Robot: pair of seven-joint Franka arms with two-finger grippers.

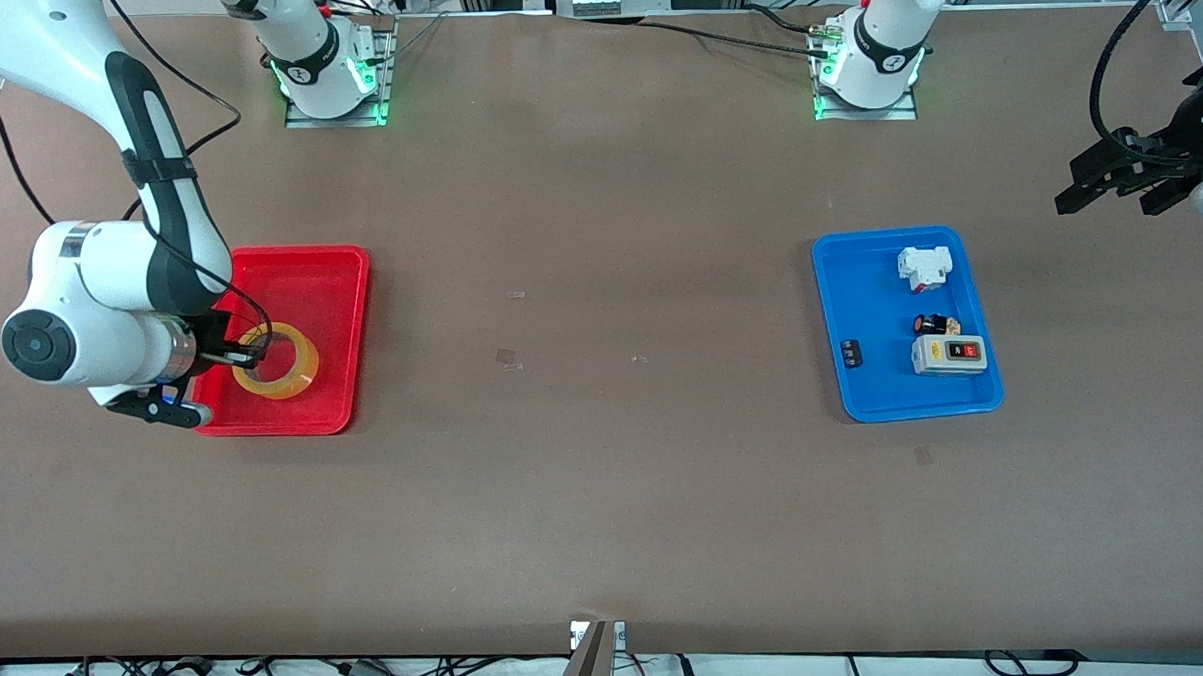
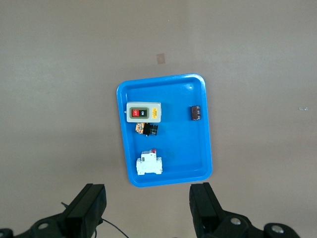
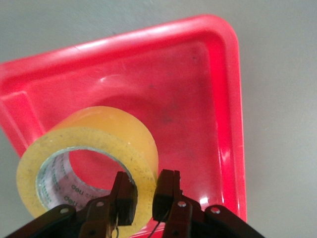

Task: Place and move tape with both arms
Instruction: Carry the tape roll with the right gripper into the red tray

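The yellow tape is hanging above the bottom of the red tray. My right gripper should keep holding the tape until it is lower.
The yellow-amber tape is held above the red tray toward the right arm's end of the table. My right gripper is shut on the tape's wall, one finger inside the hollow centre and one outside. In the right wrist view the tape sits between the fingers of the gripper, over the red tray. My left gripper is open and empty, waiting in the air past the blue tray. Its wrist view shows the gripper with its jaws wide apart.
The blue tray holds a white-grey switch box with a red button, a white breaker, a small black-orange part and a small dark part. Bare brown table lies between the two trays.
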